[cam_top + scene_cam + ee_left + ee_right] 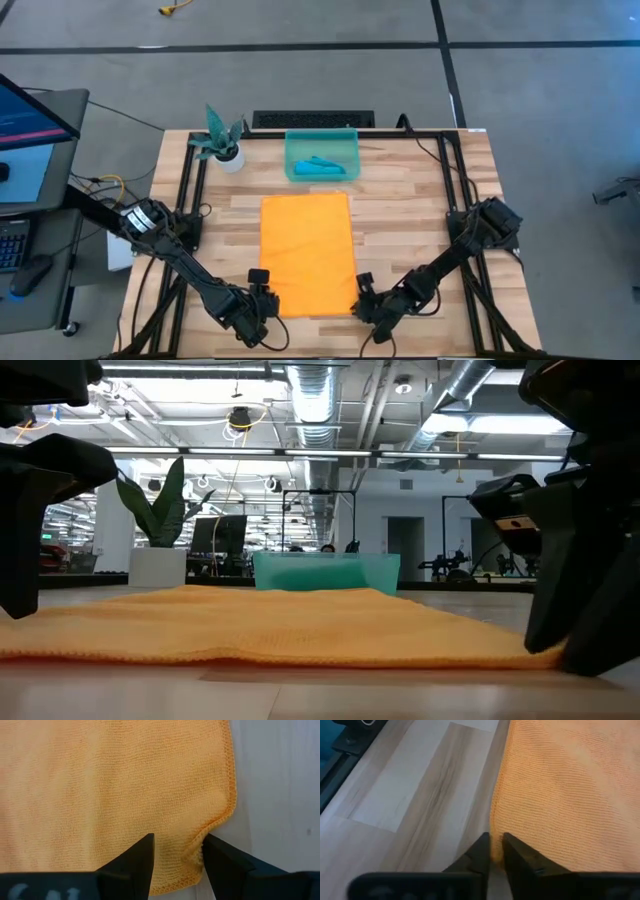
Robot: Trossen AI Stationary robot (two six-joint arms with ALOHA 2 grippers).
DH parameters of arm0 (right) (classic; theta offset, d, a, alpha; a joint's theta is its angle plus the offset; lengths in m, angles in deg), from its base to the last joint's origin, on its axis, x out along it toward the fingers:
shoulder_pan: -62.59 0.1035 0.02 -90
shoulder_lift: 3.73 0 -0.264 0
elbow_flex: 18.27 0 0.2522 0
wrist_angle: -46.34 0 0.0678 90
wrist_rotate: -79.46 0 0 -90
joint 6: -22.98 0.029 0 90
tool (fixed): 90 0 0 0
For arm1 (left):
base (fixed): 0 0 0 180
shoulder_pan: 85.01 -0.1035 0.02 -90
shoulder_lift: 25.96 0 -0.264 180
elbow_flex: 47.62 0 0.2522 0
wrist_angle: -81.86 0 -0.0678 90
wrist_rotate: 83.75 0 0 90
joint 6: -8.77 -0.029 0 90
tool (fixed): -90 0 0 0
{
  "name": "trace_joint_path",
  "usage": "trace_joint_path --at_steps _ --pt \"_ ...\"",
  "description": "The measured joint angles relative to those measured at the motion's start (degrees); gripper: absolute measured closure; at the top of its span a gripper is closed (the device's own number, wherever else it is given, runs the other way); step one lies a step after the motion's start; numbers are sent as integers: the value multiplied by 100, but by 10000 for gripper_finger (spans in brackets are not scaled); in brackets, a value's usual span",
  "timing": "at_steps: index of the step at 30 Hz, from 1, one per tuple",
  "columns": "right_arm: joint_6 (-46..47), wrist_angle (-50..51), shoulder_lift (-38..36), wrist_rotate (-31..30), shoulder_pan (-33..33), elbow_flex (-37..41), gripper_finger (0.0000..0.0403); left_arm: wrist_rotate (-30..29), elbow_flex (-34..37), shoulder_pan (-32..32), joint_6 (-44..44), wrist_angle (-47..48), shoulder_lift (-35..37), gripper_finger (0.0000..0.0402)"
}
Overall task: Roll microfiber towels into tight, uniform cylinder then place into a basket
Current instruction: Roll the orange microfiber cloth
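Note:
Next, my left gripper takes hold of the orange-yellow towel (307, 253) by its hemmed corner (283, 308) to fold it for rolling.
The orange-yellow towel (307, 253) lies spread flat on the wooden table, its long sides running near to far. My left gripper (177, 847) stands low over its near left corner, fingers apart, with the corner between them. My right gripper (495, 842) is at the near right corner, its fingers nearly together on the towel's near edge. The teal-blue towel (322, 166) lies bunched inside the teal bin (347, 150) at the table's far side. In the low view the orange towel (280, 625) lies between my two grippers. My left gripper comes from above, its fingers pointing down, and straddles the towel's near left corner (192, 865). One fingertip (217, 855) pushes the near edge inward, so the cloth puckers between the fingers. The corner lies on the table. My right gripper pinches the towel's near edge (496, 827) by the right corner between its two fingers, from above. One layer or several, I cannot tell. The towel lies flat on the table.
A white pot with a teal plant (222, 140) stands at the far left, beside the bin. Black frame rails (190, 190) run along the table's left and right sides. Bare wood lies on both sides of the towel.

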Motion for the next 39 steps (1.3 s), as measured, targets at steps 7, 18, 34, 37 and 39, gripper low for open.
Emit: trace_joint_path --at_steps 7,18,34,37,39 --pt "-26 100 -6 -24 -44 5 393 -174 0 0 4 1 0 301" --pt "-52 1048 29 -41 -46 -602 395 -174 0 0 -20 -1 2 394" --pt "-4 2752 34 -858 352 -1870 390 -178 -433 55 -57 538 7 400" --pt "-3 2830 27 -985 427 -2000 394 -257 -826 114 -52 1018 7 400" --pt "-24 2935 27 -1080 481 -2093 398 -349 -1066 165 -42 1298 9 400"
